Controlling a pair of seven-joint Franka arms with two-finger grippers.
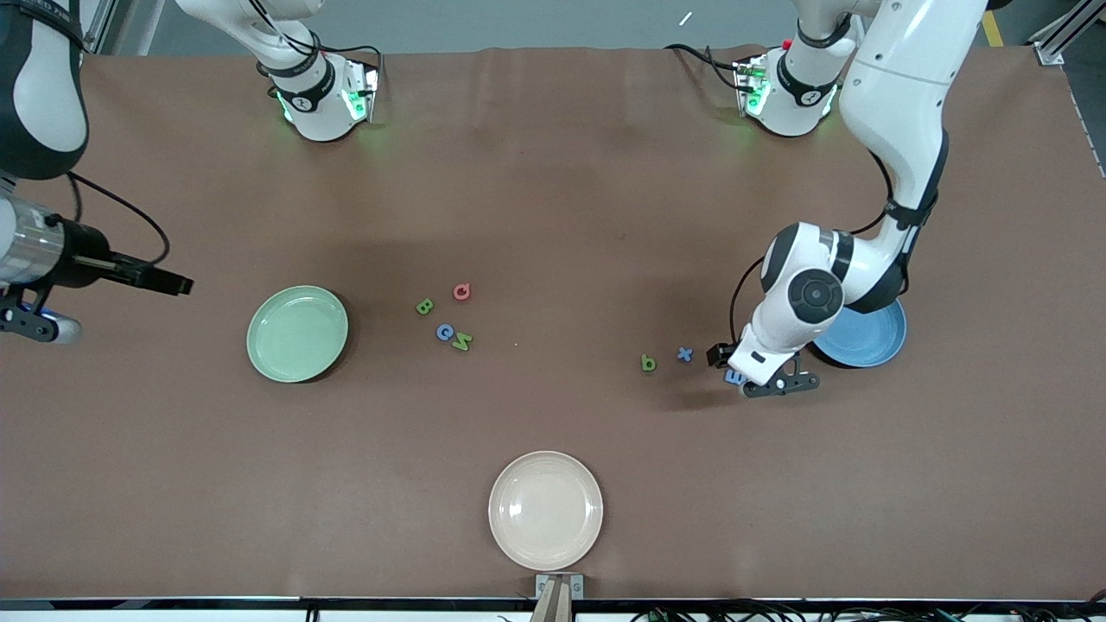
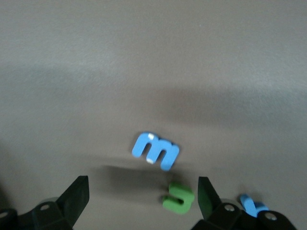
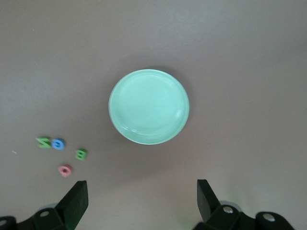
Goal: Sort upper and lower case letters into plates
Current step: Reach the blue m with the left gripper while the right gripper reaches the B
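Note:
The left gripper isn't ready to close on the m yet and needs to move about 2 cm across toward the blue m (image 2: 156, 150) and about 1 cm down first: its fingers stop short of the m's arches, beside the green letter (image 2: 179, 197).
My left gripper (image 1: 767, 381) is open and low over the table beside the bright blue plate (image 1: 873, 341), which its arm partly hides. In the left wrist view (image 2: 143, 199) a green letter (image 2: 178, 197) lies between its fingers, close to one fingertip (image 2: 207, 195). A blue letter (image 2: 156, 150) lies just past them and shows in the front view (image 1: 734, 377). A blue x (image 1: 685, 354) and a green letter (image 1: 648, 363) lie nearby. The pale green plate (image 1: 297, 333) is empty. My right gripper (image 1: 43, 326) is open and empty, held high (image 3: 142, 199).
A pink letter (image 1: 462, 292), a green B (image 1: 424, 306), a blue letter (image 1: 444, 332) and a green letter (image 1: 463, 340) cluster mid-table. A cream plate (image 1: 545, 510) lies near the front camera's edge.

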